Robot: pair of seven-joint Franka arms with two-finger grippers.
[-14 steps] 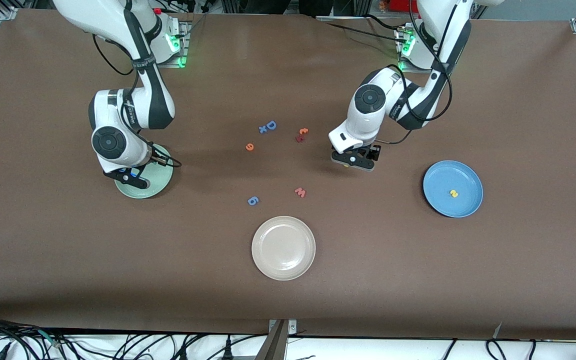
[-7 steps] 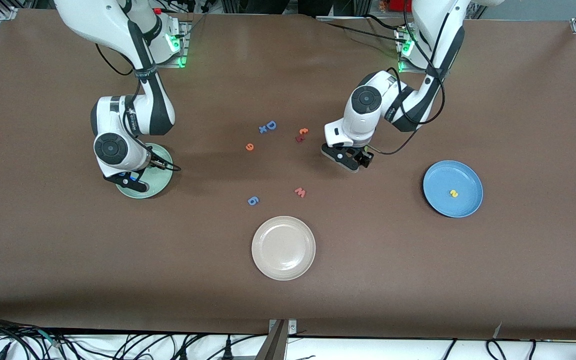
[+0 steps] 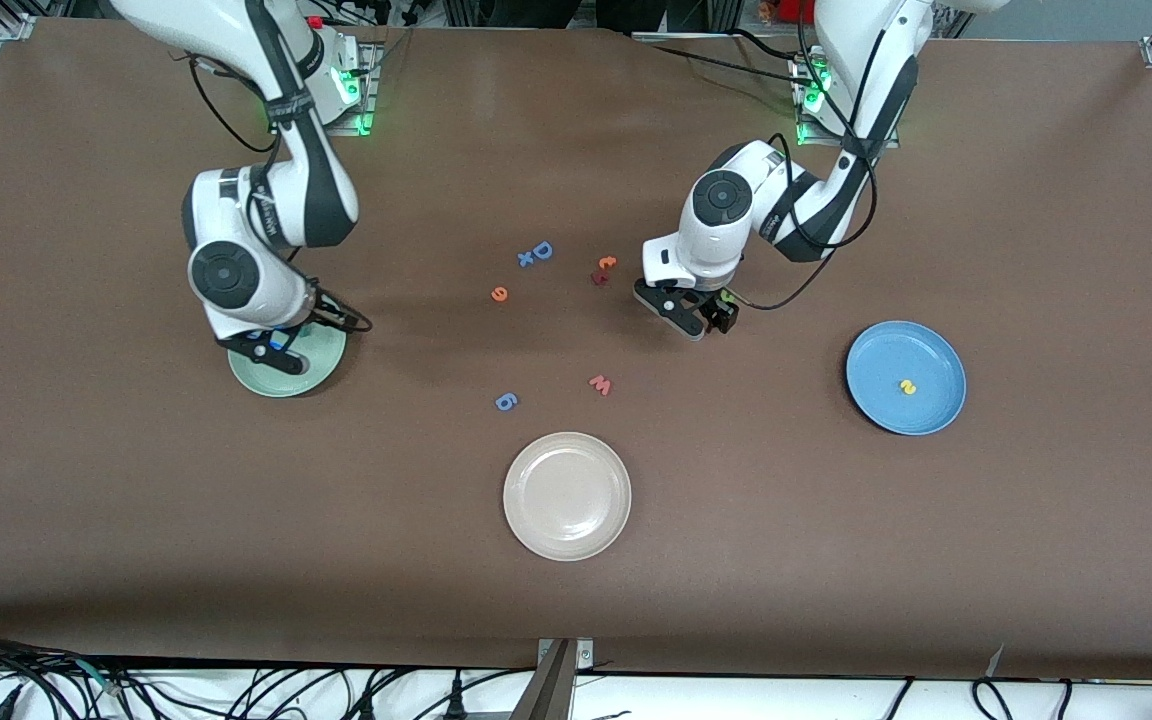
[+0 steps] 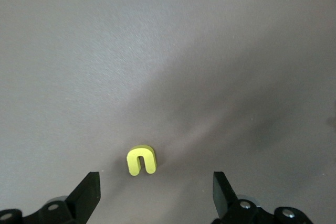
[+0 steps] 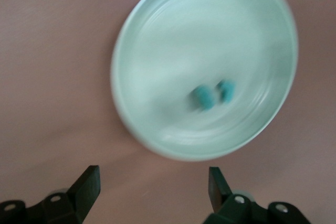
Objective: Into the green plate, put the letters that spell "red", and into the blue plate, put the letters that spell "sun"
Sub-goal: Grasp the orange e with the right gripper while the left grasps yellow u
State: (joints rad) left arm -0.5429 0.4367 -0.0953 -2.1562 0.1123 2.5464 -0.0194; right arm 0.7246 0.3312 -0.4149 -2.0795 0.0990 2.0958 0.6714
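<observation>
I will grab the yellow letter "u" by its two legs with my left gripper next, to add it to "sun" in the blue plate [image 3: 881, 355].
The green plate [image 3: 311, 375] [image 5: 157, 40] lies toward the right arm's end, with two teal letters [image 5: 203, 98] [image 5: 227, 90] in it. My right gripper [image 3: 271, 347] [image 5: 154, 187] hangs open and empty above the plate's rim. The blue plate [image 3: 881, 355] lies toward the left arm's end and holds one yellow letter [image 3: 907, 386]. Near the table's middle, my left gripper [image 3: 691, 318] [image 4: 156, 192] is open just above a yellow-green "n"-shaped letter [image 4: 141, 159]. That letter lies on the table just ahead of the fingertips. The orange "e" [image 3: 500, 294] lies on the bare table.
A blue "D" [image 3: 542, 250] and a small blue "x" [image 3: 526, 259] lie near the orange "e". An orange letter [image 3: 607, 263] and a dark red one [image 3: 597, 278] sit beside the left gripper. A red "w" [image 3: 601, 384], a blue "6" shape [image 3: 505, 401] and a beige plate [image 3: 567, 495] lie nearer the camera.
My right gripper has opened and risen a little over the green plate. My left arm has shifted toward the table's middle and a little away from the camera.
</observation>
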